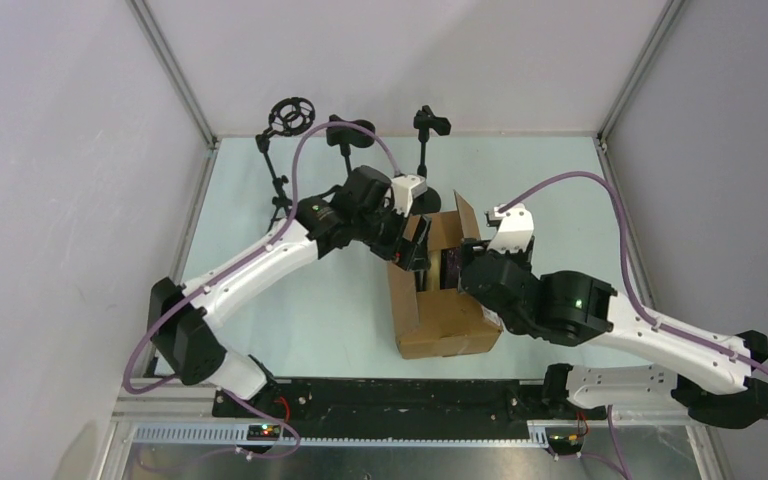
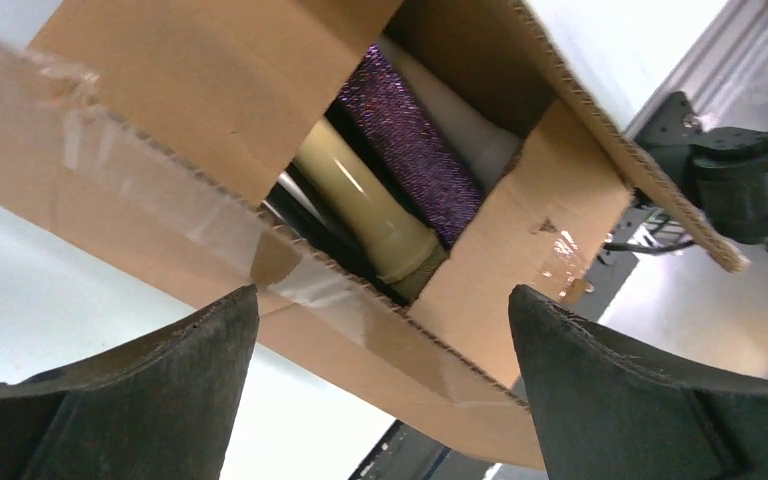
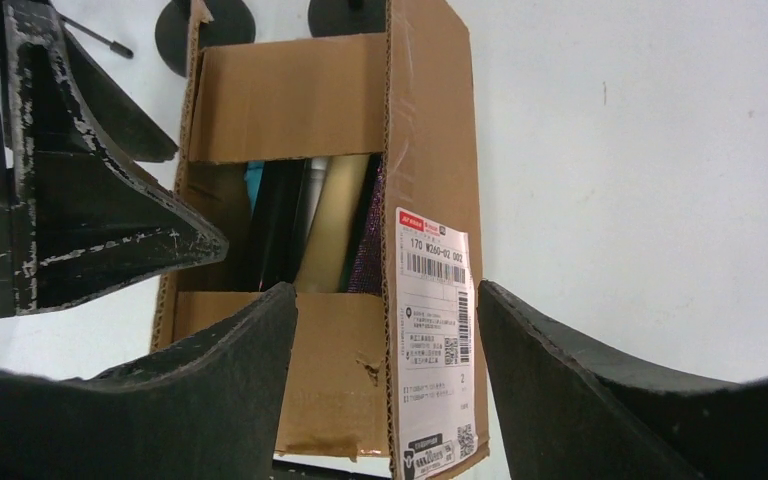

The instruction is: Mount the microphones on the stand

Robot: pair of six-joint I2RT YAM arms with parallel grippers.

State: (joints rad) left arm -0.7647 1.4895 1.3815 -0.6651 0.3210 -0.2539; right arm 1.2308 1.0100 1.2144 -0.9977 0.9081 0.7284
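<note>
The box would stay put if my right gripper moved sideways now. Its fingers are open and still short of the box's labelled side.
Several microphones lie inside an open brown cardboard box (image 1: 442, 315) mid-table. The left wrist view shows the glittery purple microphone (image 2: 412, 150), the cream one (image 2: 362, 205) and a white one (image 2: 465, 125). The right wrist view shows the cream microphone (image 3: 326, 220), the purple one (image 3: 366, 245) and a black one (image 3: 278, 225). My left gripper (image 1: 415, 245) (image 2: 382, 300) is open at the box's left opening, over a flap edge. My right gripper (image 1: 457, 270) (image 3: 387, 295) is open, its jaws still short of the labelled box wall (image 3: 435, 300). Three black stands (image 1: 290, 118) (image 1: 349, 131) (image 1: 430, 124) are at the back.
The stands' round bases (image 3: 205, 25) sit just behind the box. The left gripper's black finger (image 3: 90, 210) shows beside the box in the right wrist view. The enclosure's walls and metal frame (image 1: 175, 75) border the table. The purple cables (image 1: 580, 180) arc above both arms.
</note>
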